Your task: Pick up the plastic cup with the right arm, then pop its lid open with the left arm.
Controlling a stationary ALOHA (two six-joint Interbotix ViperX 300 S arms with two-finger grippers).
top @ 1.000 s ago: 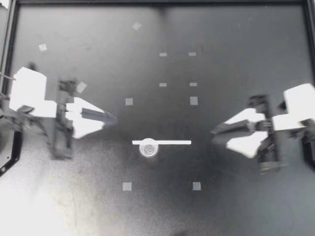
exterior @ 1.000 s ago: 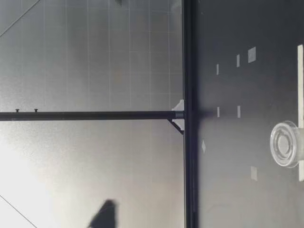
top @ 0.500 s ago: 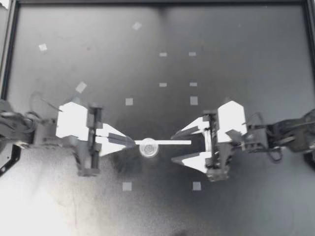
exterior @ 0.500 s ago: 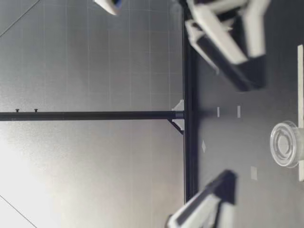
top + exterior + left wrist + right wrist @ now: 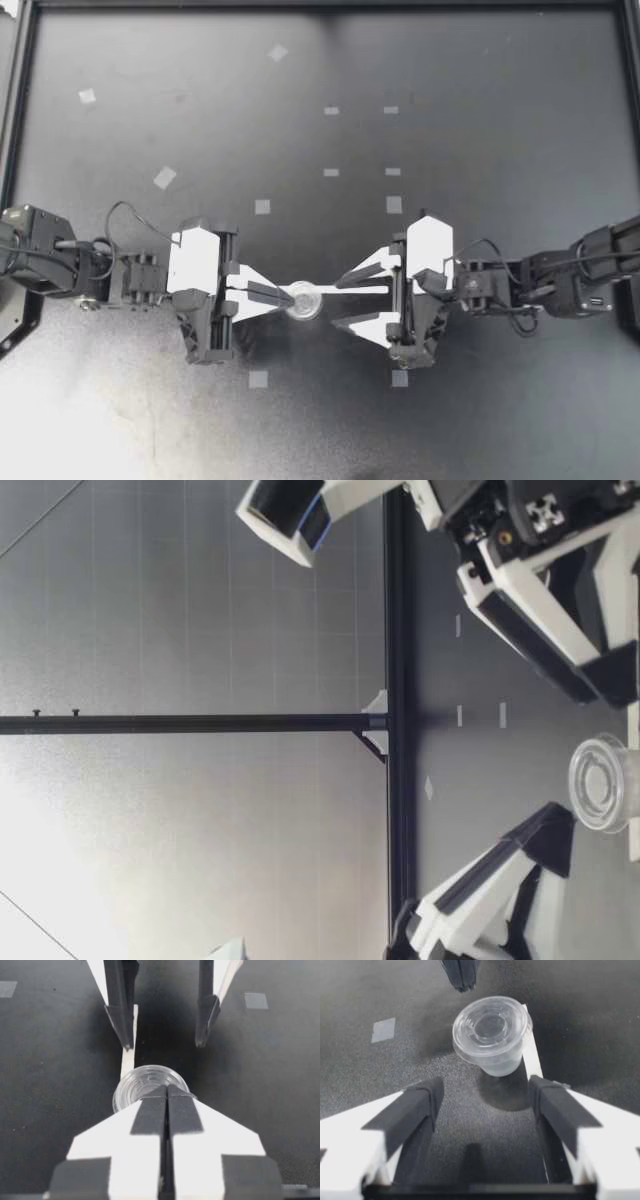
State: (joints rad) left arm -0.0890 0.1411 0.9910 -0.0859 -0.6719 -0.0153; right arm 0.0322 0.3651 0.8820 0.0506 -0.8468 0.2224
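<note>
The plastic cup will be grabbed by its tapered body [image 5: 503,1063] with my right gripper. The cup's lid will stay free to be popped open.
A small clear lidded cup [image 5: 303,299] stands upright just beside a white strip [image 5: 355,290] in the middle of the black table. My left gripper [image 5: 285,294] is shut with nothing in it. Its tips are at the cup's left rim, and I cannot tell whether they touch it. From the right, my right gripper [image 5: 342,302] faces the cup with its fingers wide open, their tips just short of it. In the right wrist view the cup [image 5: 492,1035] sits ahead of the open fingers [image 5: 417,1105]. In the left wrist view it [image 5: 145,1082] lies just past the shut tips [image 5: 167,1092]. The low view shows the cup [image 5: 603,782] between both grippers.
Small pale tape squares dot the table, among them one [image 5: 258,379] and another [image 5: 399,379] in front of the grippers, and one [image 5: 262,207] behind. A black frame rail [image 5: 18,100] borders the table at the left and back.
Both arms have swung in from the table's sides to the cup. The right gripper's fingers have spread wider. The left gripper stayed shut. The cup has not moved.
</note>
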